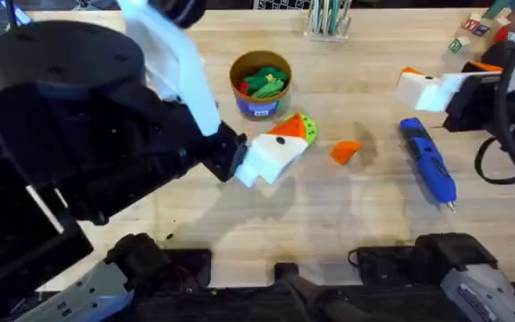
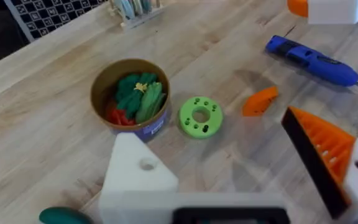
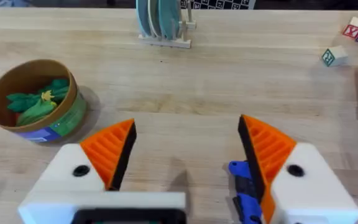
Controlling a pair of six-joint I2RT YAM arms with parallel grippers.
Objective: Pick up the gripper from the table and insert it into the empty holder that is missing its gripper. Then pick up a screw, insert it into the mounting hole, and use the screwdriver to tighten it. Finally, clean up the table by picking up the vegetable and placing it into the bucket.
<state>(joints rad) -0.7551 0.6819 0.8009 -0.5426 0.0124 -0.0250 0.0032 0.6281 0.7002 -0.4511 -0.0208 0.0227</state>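
Observation:
My right gripper grips the loose orange fingertip by its tapered end next, and its base stays free to slide into the bare white holder.
The loose fingertip, a small orange wedge, lies on the table between a bright green disc and the blue screwdriver. My left gripper hovers open above the disc. One of its fingers is a bare white holder; the other carries an orange ribbed pad. The bucket stands behind, with green and red toys in it. A dark green vegetable lies beside the left gripper. My right gripper is open above the screwdriver's end, both pads fitted.
A white rack of plates stands at the table's far edge. Coloured toy blocks lie at the far right. The left arm looms large over the left half of the table. Bare wood lies in front of the wedge.

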